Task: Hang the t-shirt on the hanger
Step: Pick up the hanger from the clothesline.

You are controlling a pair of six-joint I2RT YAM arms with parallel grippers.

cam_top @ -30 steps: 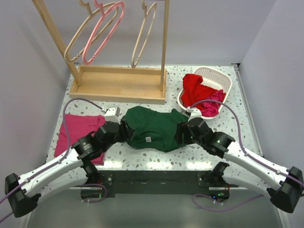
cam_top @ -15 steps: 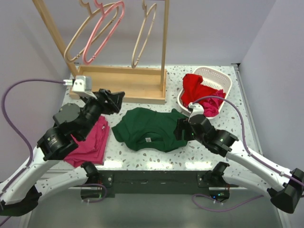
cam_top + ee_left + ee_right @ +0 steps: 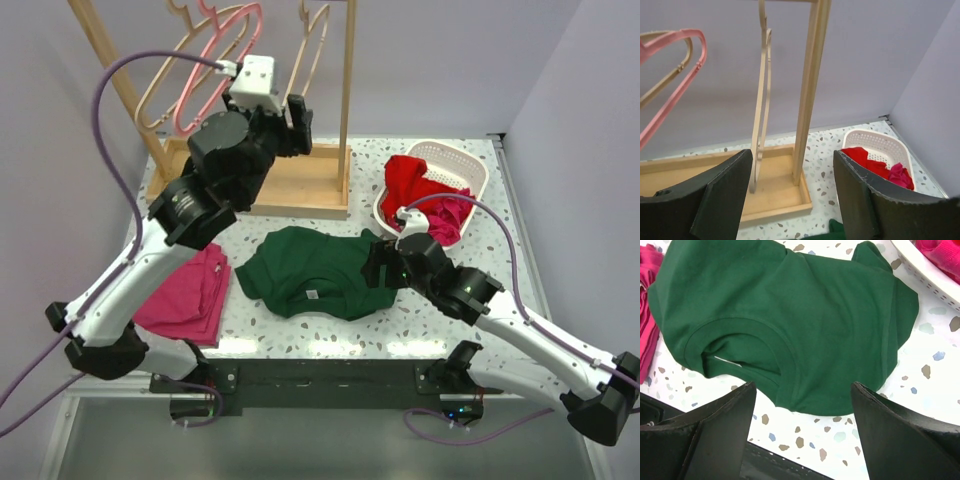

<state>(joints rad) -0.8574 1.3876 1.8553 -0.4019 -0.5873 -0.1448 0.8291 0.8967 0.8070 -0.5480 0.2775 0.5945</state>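
I will next grab the pale wood hanger [image 3: 318, 30] by its near end [image 3: 287, 97] with my left gripper. The hanger's far end will stay free to go into the t-shirt's neck.
The dark green t-shirt [image 3: 315, 270] lies spread flat on the speckled table, neck opening toward the near edge, a white label [image 3: 725, 359] showing inside it. My right gripper [image 3: 378, 268] hovers open over the shirt's right side, jaws wide with nothing between them [image 3: 802, 440]. The pale wood hanger [image 3: 318, 30] hangs from the rack's top bar beside the right post. My left gripper [image 3: 297, 118] is raised high in front of the rack, open and empty [image 3: 792, 200], pointing at that hanger [image 3: 762, 100], which hangs a little way beyond the fingertips.
A pink hanger [image 3: 215, 60] and a beige one hang together at the rack's left. The rack's wooden tray base [image 3: 250, 185] and right post [image 3: 810, 90] stand behind the shirt. A white basket [image 3: 470, 165] holds red and pink garments. A folded magenta garment [image 3: 190, 295] lies left.
The left arm has left the shirt's left edge and swung up and back to the rack. Both grippers have opened wider. The right gripper has stayed at the shirt's right side.
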